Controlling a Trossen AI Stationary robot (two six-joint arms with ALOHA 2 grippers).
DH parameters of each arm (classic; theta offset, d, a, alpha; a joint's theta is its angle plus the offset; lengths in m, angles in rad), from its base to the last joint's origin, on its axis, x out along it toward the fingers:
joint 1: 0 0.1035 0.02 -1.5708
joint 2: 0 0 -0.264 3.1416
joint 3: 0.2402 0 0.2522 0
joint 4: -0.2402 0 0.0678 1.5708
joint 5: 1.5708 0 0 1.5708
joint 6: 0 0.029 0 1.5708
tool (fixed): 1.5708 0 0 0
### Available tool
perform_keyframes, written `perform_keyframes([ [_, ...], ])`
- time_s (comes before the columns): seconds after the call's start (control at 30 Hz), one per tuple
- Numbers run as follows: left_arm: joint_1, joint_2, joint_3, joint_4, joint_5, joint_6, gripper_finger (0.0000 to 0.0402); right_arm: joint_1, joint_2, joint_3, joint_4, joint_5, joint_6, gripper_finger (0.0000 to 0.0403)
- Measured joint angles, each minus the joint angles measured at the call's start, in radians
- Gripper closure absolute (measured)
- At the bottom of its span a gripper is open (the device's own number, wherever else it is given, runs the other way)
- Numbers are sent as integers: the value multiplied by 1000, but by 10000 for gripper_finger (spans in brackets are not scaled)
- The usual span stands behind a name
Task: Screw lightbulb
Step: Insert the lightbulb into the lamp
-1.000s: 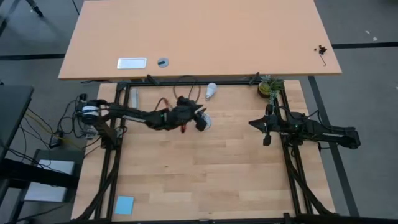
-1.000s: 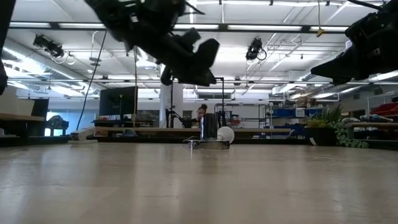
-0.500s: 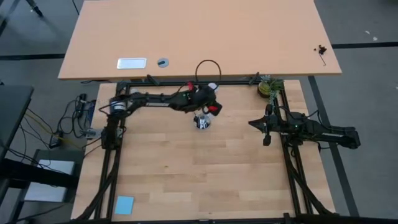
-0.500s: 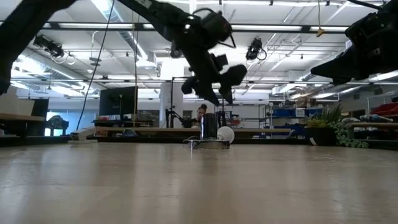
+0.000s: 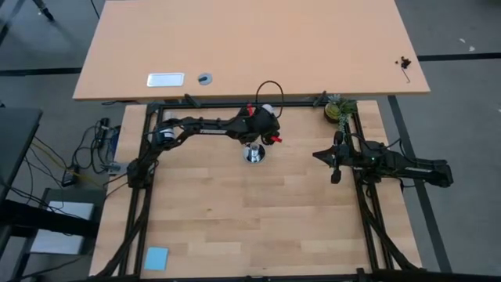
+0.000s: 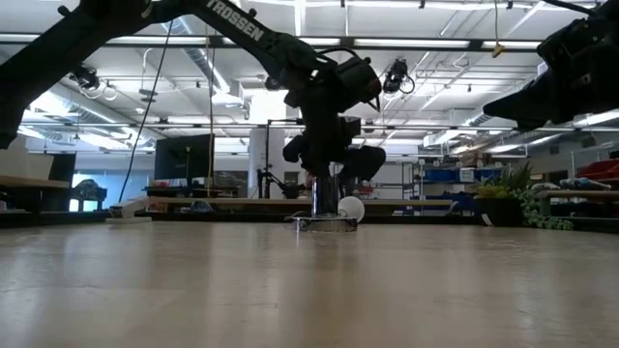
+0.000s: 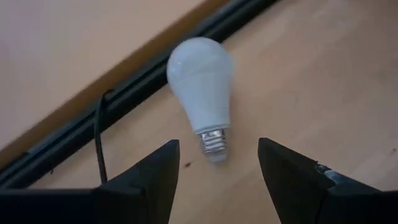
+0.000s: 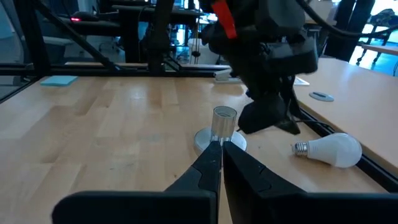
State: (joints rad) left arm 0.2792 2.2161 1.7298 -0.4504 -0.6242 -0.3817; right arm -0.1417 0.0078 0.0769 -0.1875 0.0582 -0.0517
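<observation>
My left gripper grabs the lightbulb by its grey screw base (image 7: pixel 212 142) next, which leaves the lightbulb's round glass end (image 7: pixel 200 65) free to hold for screwing.
The white lightbulb (image 7: pixel 200 78) lies on its side on the wooden table near the far edge, its grey screw base (image 7: pixel 212 142) pointing toward my left gripper; it also shows in the right wrist view (image 8: pixel 333 149) and the high view (image 5: pixel 268 109). My left gripper (image 7: pixel 217 165) is open above it, one finger on either side of the screw base, touching nothing. The silver socket (image 8: pixel 224 120) stands upright on its round disc (image 5: pixel 255 153) just nearer. My right gripper (image 8: pixel 221 155) is shut and empty at the table's right (image 5: pixel 335 164).
A black frame rail (image 7: pixel 124 106) runs along the table's far edge right behind the bulb, with a black cord (image 7: pixel 99 140) beside it. A small potted plant (image 5: pixel 341 108) stands at the far right. A blue pad (image 5: pixel 156 257) lies at the near left.
My left gripper has dropped from by the socket at the table's middle, moving a short way toward the far edge, and now hangs over the lightbulb, tipped down. The bulb and socket have stayed where they were.
</observation>
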Motion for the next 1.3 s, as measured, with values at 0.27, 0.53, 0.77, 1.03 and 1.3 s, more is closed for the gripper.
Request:
perform_keyframes([
  [0.27,26,0,149,-172,36,178,219,0,0,0,3,0,0,375],
  [0.53,155,-1,281,-223,212,409,379,0,0,0,15,0,0,374],
  [0.77,291,-1,280,-216,468,483,394,0,0,0,20,0,0,378],
  [1.03,338,-1,280,-213,568,569,400,0,0,0,22,0,0,375],
  [1.3,323,79,280,-191,596,638,400,0,0,0,23,0,0,374],
])
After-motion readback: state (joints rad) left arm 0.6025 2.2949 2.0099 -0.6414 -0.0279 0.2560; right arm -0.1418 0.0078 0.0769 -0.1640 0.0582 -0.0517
